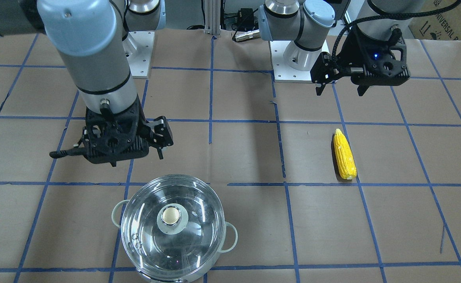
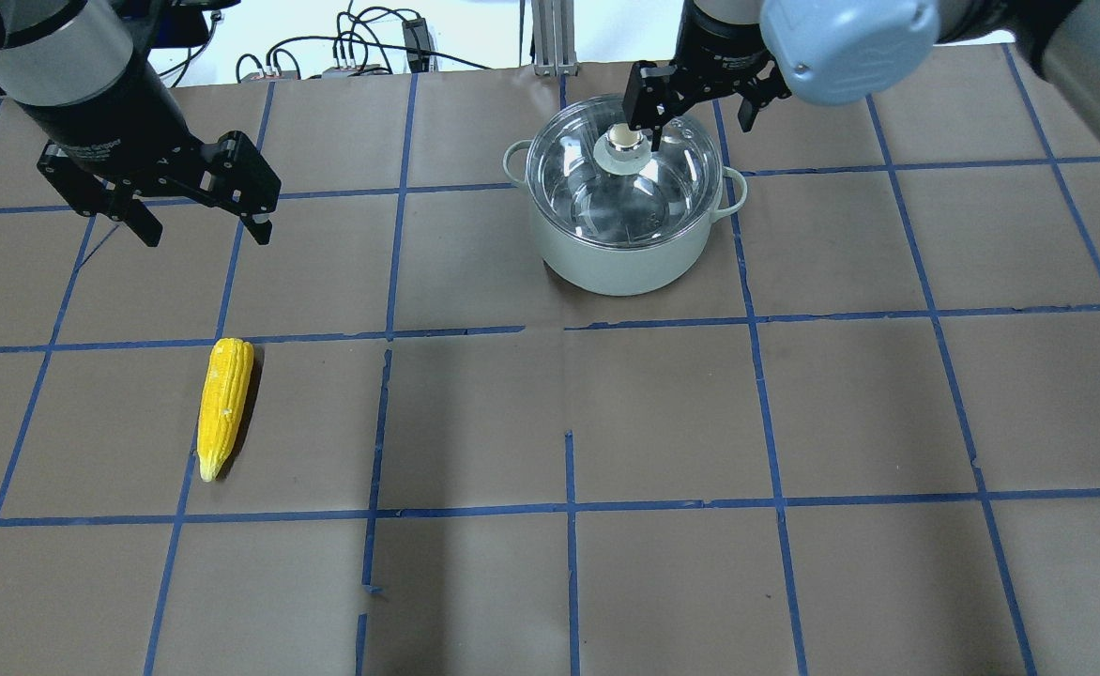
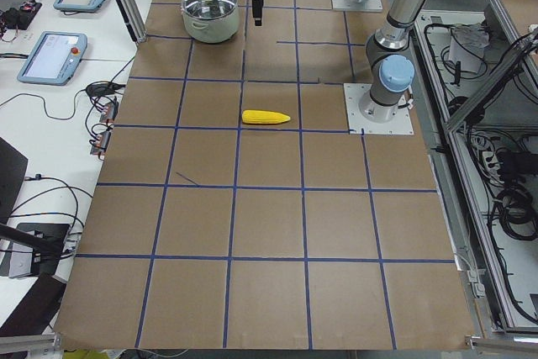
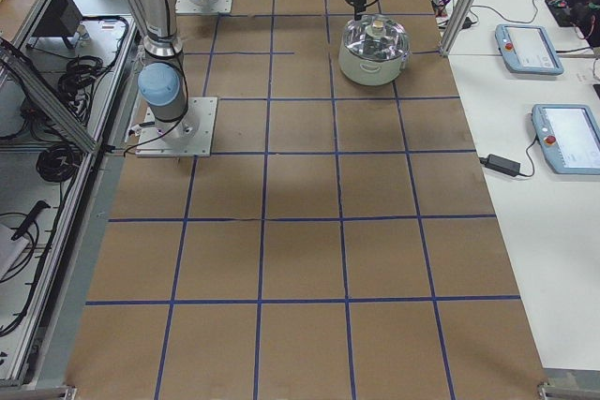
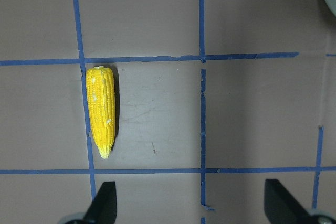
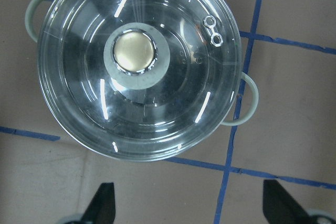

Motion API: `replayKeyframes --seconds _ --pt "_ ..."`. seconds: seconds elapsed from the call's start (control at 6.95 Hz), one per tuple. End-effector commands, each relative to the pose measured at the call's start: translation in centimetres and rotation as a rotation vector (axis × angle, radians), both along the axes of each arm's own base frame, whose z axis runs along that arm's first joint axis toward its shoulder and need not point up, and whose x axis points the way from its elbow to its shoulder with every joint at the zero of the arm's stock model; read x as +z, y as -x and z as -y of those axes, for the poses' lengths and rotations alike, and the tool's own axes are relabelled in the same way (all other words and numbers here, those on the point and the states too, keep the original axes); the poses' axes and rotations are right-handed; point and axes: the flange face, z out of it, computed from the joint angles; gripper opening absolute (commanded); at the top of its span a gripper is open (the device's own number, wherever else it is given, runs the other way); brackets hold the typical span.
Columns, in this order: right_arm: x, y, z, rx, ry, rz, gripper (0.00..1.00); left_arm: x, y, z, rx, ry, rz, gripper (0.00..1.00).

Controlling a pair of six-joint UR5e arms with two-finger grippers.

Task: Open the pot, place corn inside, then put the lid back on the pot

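Note:
I will open the pot for the corn [image 1: 345, 153]. For that, my right gripper will next grab the glass lid by its round center knob [image 1: 170, 215].
The steel pot [image 2: 625, 268] stands on the table with the glass lid [image 2: 620, 174] on it. They also show in the front view, the pot [image 1: 218, 251] and the lid [image 1: 171, 220], and the lid [image 6: 139, 66] fills the right wrist view. My right gripper [image 2: 697, 115] hangs open and empty above the pot, clear of the knob [image 6: 135, 52]. The yellow corn [image 2: 223, 404] lies flat on the table, also in the front view [image 1: 344, 154] and the left wrist view [image 5: 101, 109]. My left gripper [image 2: 198, 211] hangs open and empty above the table, apart from the corn.
Brown paper with a blue tape grid [image 2: 569, 422] covers the table. Both arm bases [image 1: 297, 59] stand at the robot's edge. Cables [image 2: 362, 47] lie past the far edge. Operator tablets [image 4: 530, 35] sit on a side bench.

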Motion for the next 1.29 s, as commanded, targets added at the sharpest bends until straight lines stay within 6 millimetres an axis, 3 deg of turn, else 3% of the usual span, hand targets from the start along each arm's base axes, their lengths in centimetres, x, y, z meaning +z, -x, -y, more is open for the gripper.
replayKeyframes --seconds 0.0,0.29,0.58,1.15 --pt "-3.0 -2.3 5.0 0.003 0.004 0.016 0.98 0.0 0.0 0.2 -0.001 0.003 0.0 1.0" --pt "-4.7 -3.1 8.0 0.005 0.015 0.02 0.98 -0.2 0.0 0.2 -0.001 -0.001 0.0 1.0" --pt "-6.8 -4.3 9.0 0.004 0.026 0.02 0.98 -0.3 -0.1 0.2 0.002 -0.012 0.001 1.0" --pt "-9.2 -4.6 8.7 0.009 0.001 0.004 0.97 -0.6 -0.2 0.3 0.003 -0.018 0.0 1.0"
